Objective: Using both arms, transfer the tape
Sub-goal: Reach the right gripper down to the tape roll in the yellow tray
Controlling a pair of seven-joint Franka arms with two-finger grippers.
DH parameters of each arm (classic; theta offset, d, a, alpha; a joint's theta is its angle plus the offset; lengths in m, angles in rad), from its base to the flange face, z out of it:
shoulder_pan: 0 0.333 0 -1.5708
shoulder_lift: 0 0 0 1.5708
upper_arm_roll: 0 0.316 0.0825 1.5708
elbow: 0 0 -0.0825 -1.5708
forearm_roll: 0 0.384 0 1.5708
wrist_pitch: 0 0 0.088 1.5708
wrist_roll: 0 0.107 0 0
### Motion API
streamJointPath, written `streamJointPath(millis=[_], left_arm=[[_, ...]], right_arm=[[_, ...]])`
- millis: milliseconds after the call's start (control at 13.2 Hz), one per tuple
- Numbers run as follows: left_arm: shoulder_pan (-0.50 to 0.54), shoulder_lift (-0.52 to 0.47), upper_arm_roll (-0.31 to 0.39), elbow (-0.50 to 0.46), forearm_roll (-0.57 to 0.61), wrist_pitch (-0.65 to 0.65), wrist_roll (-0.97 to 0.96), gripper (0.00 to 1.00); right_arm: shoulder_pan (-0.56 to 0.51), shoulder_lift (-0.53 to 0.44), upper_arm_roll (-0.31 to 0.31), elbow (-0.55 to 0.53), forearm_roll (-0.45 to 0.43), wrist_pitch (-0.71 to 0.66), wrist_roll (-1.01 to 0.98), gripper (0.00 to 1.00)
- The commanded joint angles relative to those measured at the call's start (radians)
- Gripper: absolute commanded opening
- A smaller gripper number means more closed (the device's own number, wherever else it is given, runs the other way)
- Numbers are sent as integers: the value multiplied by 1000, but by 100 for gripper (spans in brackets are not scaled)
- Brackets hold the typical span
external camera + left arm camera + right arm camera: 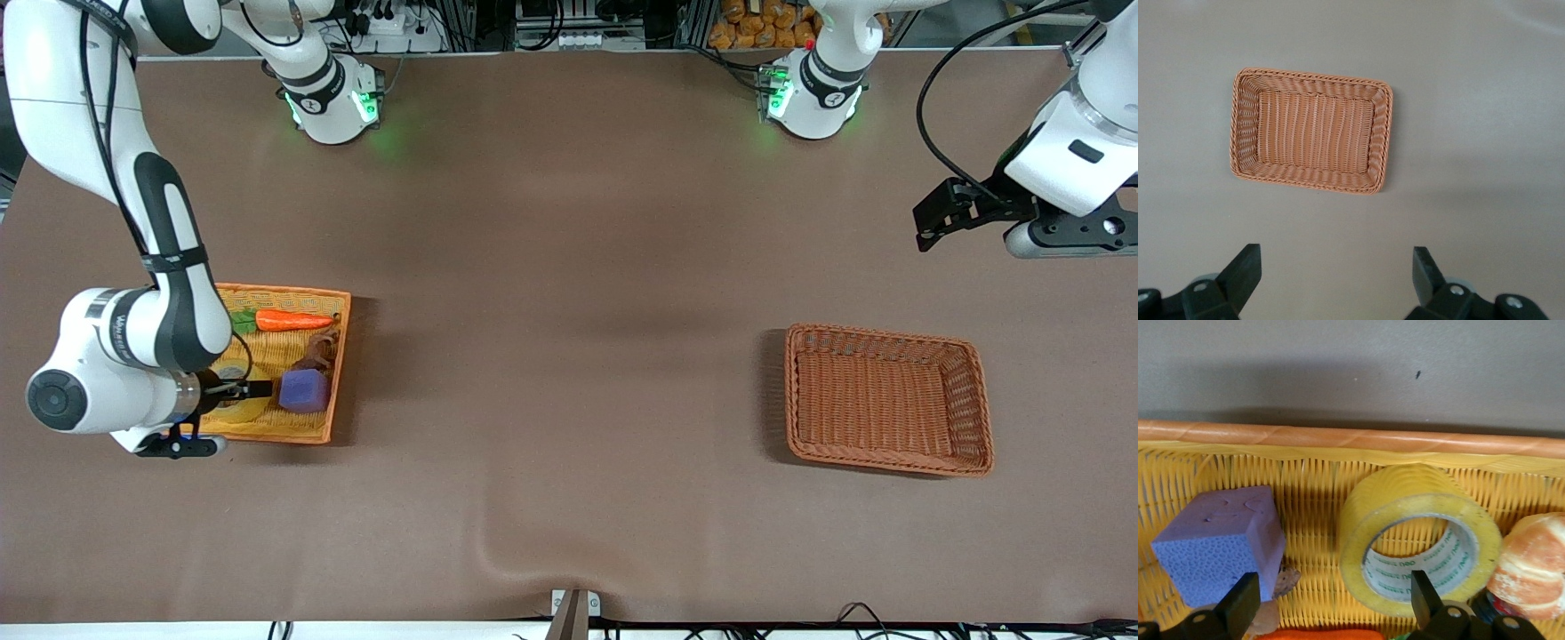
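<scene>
The robot will next use its right gripper to grip the tape by its ring side (1365, 547) and transfer it out of the yellow basket.
The tape (1418, 537), a yellowish roll with a grey-white core, leans on its side in the yellow basket (1351, 439) against the wall nearest the front camera. It shows partly in the front view (242, 410) under the right arm. My right gripper (1331, 603) is open and just above the basket (284, 290), over the tape and a purple cube (1221, 543), holding nothing. In the front view the right gripper (260, 389) sits beside the cube (305, 391). My left gripper (929, 227) is open and empty, up over the table at the left arm's end, and waits.
An empty brown woven basket (889, 336) lies toward the left arm's end; the left wrist view shows it (1313, 75) beneath the left gripper (1335, 273). The yellow basket also holds a carrot (293, 320), a brown item (318, 351) and an orange-and-white round thing (1531, 567).
</scene>
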Motion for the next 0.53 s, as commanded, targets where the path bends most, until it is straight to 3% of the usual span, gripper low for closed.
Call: streamJointPath(millis=[0,454], left_arm=[[46,-9,0,-2,-11,-15,29,100],[85,-8,2,-4,-14,-15,29,100]], right_arm=[[-13,7,2,-11,1,17,-26,100],[-37,8,2,-41,2,37,-97,100]])
